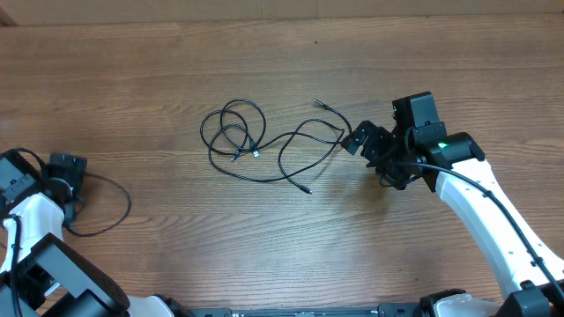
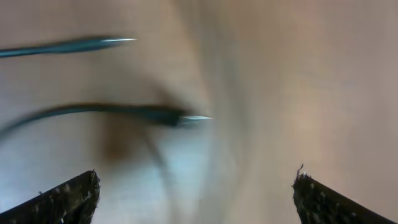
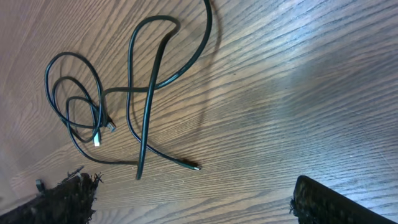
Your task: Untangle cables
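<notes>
My left gripper is going to grab the small coil by its cord next, which leaves the plug ends free. It will do this to untangle the cables.
The cables [image 1: 256, 145] lie mid-table as thin black cords: a small coil [image 1: 233, 132] on the left, wider loops [image 1: 304, 145] on the right, and plug ends trailing outward. My right gripper [image 1: 366, 155] hovers just right of the loops, open and empty. In the right wrist view the cables [image 3: 146, 87] lie ahead of the open right gripper [image 3: 191, 186], with one plug tip [image 3: 196, 167] closest. My left gripper [image 1: 66, 167] sits at the far left, away from the tangle. It is open [image 2: 196, 177] with nothing between its fingers. Two blurred dark cords with silvery tips [image 2: 186, 117] lie beyond it.
The wooden table [image 1: 282, 246] fills the overhead view. A black cord [image 1: 119, 207] loops on the wood right of the left arm; whether it belongs to the arm I cannot tell. The right arm's white link [image 1: 493, 220] runs down to the bottom right.
</notes>
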Robot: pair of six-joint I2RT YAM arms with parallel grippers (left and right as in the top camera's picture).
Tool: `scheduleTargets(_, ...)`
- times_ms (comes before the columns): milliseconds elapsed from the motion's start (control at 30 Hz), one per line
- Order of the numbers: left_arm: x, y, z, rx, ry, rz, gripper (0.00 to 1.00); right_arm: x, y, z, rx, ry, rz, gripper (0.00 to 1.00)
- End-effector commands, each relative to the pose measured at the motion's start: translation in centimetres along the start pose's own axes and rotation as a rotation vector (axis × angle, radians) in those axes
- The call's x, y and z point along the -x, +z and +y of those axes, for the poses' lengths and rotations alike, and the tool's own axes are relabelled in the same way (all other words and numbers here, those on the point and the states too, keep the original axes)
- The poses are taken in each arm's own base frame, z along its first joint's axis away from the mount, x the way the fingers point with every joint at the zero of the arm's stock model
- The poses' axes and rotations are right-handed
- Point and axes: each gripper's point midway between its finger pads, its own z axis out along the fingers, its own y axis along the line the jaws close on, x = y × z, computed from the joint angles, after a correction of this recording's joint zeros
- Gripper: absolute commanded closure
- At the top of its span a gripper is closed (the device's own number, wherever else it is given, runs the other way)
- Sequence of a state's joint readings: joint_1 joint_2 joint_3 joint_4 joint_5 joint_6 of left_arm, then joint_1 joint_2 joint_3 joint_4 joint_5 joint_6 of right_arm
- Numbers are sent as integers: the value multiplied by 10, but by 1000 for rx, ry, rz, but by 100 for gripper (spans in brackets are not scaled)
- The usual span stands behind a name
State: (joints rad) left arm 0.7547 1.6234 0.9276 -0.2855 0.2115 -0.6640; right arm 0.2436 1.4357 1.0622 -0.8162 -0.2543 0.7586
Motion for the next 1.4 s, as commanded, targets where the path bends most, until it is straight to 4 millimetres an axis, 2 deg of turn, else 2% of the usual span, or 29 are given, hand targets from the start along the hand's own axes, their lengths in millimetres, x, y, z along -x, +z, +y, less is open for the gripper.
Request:
scheduleTargets(0,7,-31,-86,-379,94,90,0,3,-1,2,0,-9,-13,0)
scheduleTargets(133,19,-68,-133,-550,143,122,0,3,-1,2,-1,-9,-13,0)
scheduleTargets(167,23,-91,-153,-620,171,134,0,3,-1,2,0,-9,-13,0)
scheduleTargets(267,22,-127,-179,-703,222,145,0,3,-1,2,0,-9,-13,0)
scheduleTargets(400,3,-163,-204,-739,351,105,0,3,-1,2,0,-9,-13,0)
scheduleTargets(467,-10,-171,-207,-689,383,83,0,3,-1,2,0,-9,-13,0)
scheduleTargets(600,-42,-172,-201,-520,432,49,0,3,-1,2,-1,-9,-13,0)
scheduleTargets(767,-115,-165,-217,-456,623,120,0,3,-1,2,-1,-9,-13,0)
scheduleTargets(800,-137,-160,-223,-450,702,136,1,3,-1,2,0,-9,-13,0)
scheduleTargets(1033,-230,-128,-229,-407,852,313,0,3,-1,2,-1,-9,-13,0)
scheduleTargets(1100,-255,-116,-224,-360,801,387,0,3,-1,2,-1,-9,-13,0)
scheduleTargets(1233,-308,-96,-211,-223,524,581,0,3,-1,2,-1,-9,-13,0)
scheduleTargets(1267,-325,-94,-211,-206,450,647,0,3,-1,2,-1,-9,-13,0)
scheduleTargets(1300,-354,-93,-209,-194,401,763,0,3,-1,2,0,-9,-13,0)
scheduleTargets(1367,-377,-89,-207,-178,374,841,0,3,-1,2,0,-9,-13,0)
